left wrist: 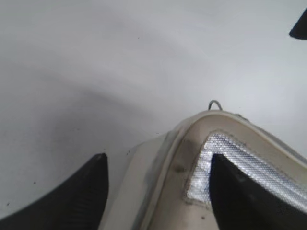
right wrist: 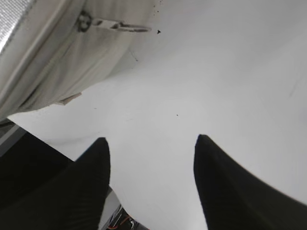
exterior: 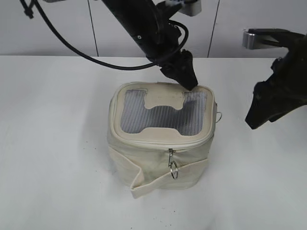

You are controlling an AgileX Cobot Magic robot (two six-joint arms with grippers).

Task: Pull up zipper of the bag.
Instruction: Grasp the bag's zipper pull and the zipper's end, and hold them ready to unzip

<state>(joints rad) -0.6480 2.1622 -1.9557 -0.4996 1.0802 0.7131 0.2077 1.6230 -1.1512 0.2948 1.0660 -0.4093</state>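
My left gripper is to grab the bag by its lid rim at a corner (exterior: 201,90) (left wrist: 170,146) next, so that it holds the bag steady for zipping.
The cream-white bag (exterior: 158,158) stands mid-table, with its grey mesh top (exterior: 139,117) facing up. The zipper track (exterior: 158,143) runs round the lid rim. One silver slider with a ring pull (exterior: 172,168) hangs at the front. A second ring pull (exterior: 219,116) sticks out on the right side. My left gripper (exterior: 189,82) is open at the lid's back right corner. In the left wrist view (left wrist: 158,160) its jaws straddle the bag rim (left wrist: 168,191), one finger over the mesh (left wrist: 199,179), with a ring pull (left wrist: 215,104) beyond. My right gripper (exterior: 254,120) is open and empty, to the right of the bag.
The white table (exterior: 57,143) surrounds the bag. A loose cream strap (exterior: 144,184) hangs at the bag's front bottom. In the right wrist view the bag's side (right wrist: 43,62) and a slider with its pull (right wrist: 115,25) sit at the upper left, beyond my open right jaws (right wrist: 152,140).
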